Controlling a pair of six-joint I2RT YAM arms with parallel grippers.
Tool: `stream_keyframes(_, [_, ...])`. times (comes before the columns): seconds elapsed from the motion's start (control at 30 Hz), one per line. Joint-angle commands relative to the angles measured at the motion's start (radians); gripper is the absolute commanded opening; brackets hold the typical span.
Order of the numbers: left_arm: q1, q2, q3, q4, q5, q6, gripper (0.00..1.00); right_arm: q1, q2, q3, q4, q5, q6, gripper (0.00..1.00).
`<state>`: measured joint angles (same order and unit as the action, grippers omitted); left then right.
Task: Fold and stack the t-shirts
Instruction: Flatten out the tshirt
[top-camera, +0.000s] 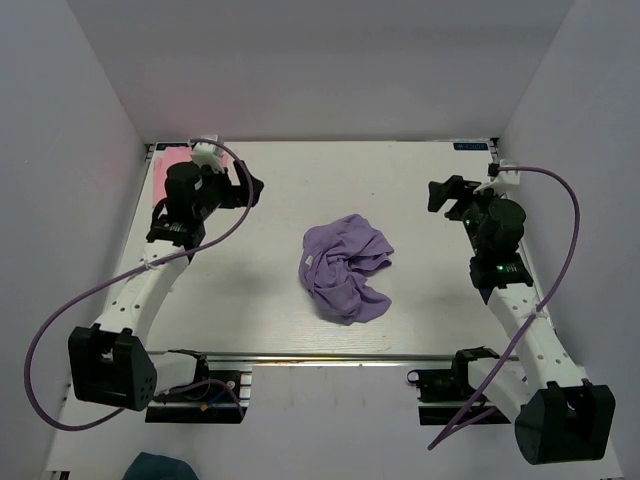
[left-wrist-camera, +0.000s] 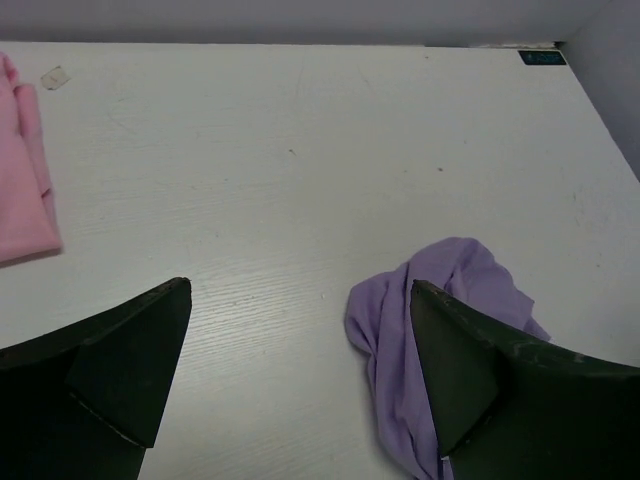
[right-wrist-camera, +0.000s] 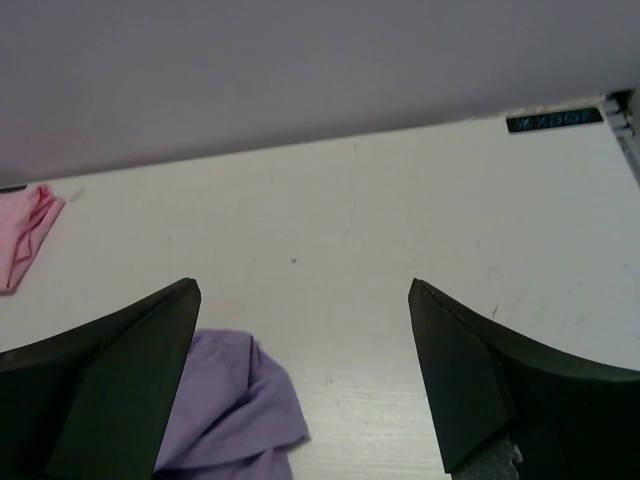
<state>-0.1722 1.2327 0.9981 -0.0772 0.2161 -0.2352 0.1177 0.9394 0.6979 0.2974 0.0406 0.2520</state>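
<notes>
My left gripper grabs the crumpled lavender-purple t-shirt by the edge (top-camera: 306, 262) (left-wrist-camera: 406, 439) beside its small white label next, to allow spreading for folding.
The lavender-purple t-shirt (top-camera: 345, 268) lies crumpled in a heap at the middle of the table, with a small white label on its left side. It also shows in the left wrist view (left-wrist-camera: 430, 330) and the right wrist view (right-wrist-camera: 235, 415). The light pink t-shirt (top-camera: 172, 170) lies at the far left corner, mostly hidden behind my left arm; part of it shows in the left wrist view (left-wrist-camera: 22, 190) and the right wrist view (right-wrist-camera: 25, 235). My left gripper (top-camera: 252, 188) is open and empty, above the table left of the purple shirt. My right gripper (top-camera: 443, 193) is open and empty, to the right of it.
The white table (top-camera: 280, 180) is walled by grey panels at the back and both sides. A metal rail (top-camera: 330, 357) runs along the near edge between the arm bases. A small teal label (top-camera: 470, 147) sits at the far right corner.
</notes>
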Motion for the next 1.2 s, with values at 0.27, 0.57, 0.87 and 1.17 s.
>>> stream_keyframes(0.27, [-0.036,0.191,0.065,-0.022,0.307,0.025,1.00,-0.004,-0.025,-0.026,-0.179,-0.017,0.112,0.90])
stream_keyframes(0.57, [-0.251,0.421,0.088,-0.081,0.286,0.014,1.00,0.000,0.093,-0.008,-0.360,-0.083,0.102,0.90])
stream_keyframes(0.87, [-0.361,0.488,0.074,-0.070,0.275,-0.012,0.48,0.022,0.289,-0.006,-0.366,-0.271,0.082,0.90])
stream_keyframes(1.17, [-0.392,0.403,0.122,-0.118,0.131,-0.012,0.00,0.100,0.421,0.049,-0.345,-0.281,0.052,0.90])
